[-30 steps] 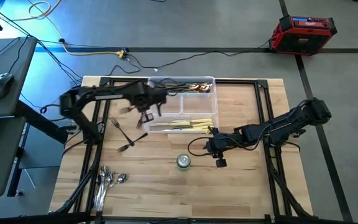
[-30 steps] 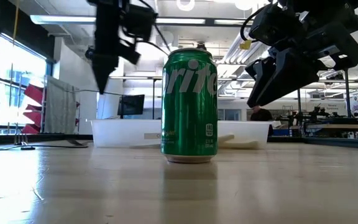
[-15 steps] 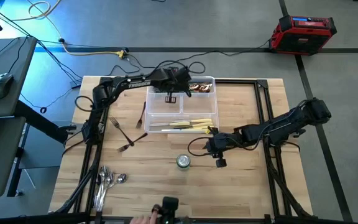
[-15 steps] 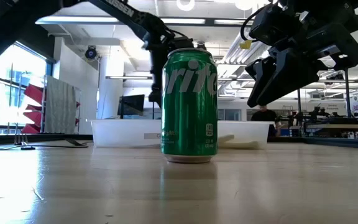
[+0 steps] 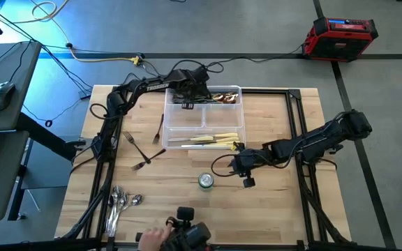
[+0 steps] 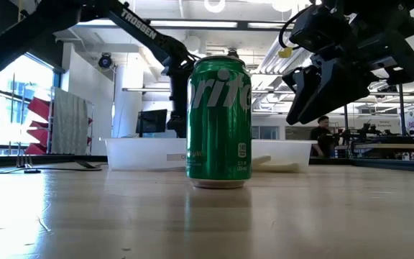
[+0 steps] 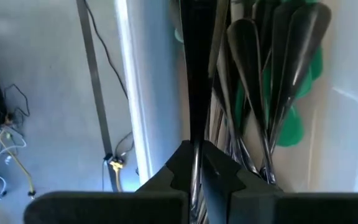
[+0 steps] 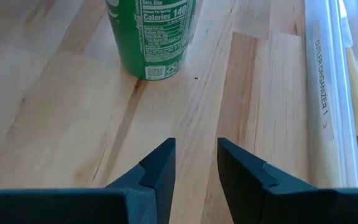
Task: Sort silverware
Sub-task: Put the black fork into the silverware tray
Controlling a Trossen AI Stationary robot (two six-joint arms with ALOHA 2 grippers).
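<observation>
The dark utensil [image 7: 195, 74] lines up over the pile inside the far compartment's side [image 7: 131, 81] and would fall among those pieces, so it is time for my left gripper to release it.
My left gripper [image 5: 187, 102] hangs over the far compartment of the clear tray [image 5: 240, 115], shut on a dark slim utensil [image 7: 195, 74]. Below it lie shiny metal pieces [image 7: 300, 68] with metal handles. Cream-handled knives [image 5: 215, 139] lie in the tray's near compartment. Dark forks [image 5: 142, 152] lie flat on the table left of the tray, and shiny spoons [image 5: 121, 202] lie near the table's near-left corner. My right gripper [image 5: 246, 180] is open, hovering above bare wood right of the green can [image 5: 206, 181]. My left gripper pinches the dark utensil's shaft [image 7: 196, 134] between its two fingers, which lie along it. The utensil runs on past the fingertips [image 7: 219, 165] and stands above the pieces in the tray. Which end it has is hidden by the fingers.
The green can [image 6: 218, 122] stands upright near the table's middle, between the tray [image 6: 142, 152] and the near edge. A person's hand [image 5: 152, 240] with a dark device shows at the near edge. A red box [image 5: 340, 36] sits on the floor beyond the table.
My left gripper has travelled from the table left of the tray toward the far edge and right, carrying the dark utensil, and now stands over the tray's far compartment. A person's hand has come in at the near edge.
</observation>
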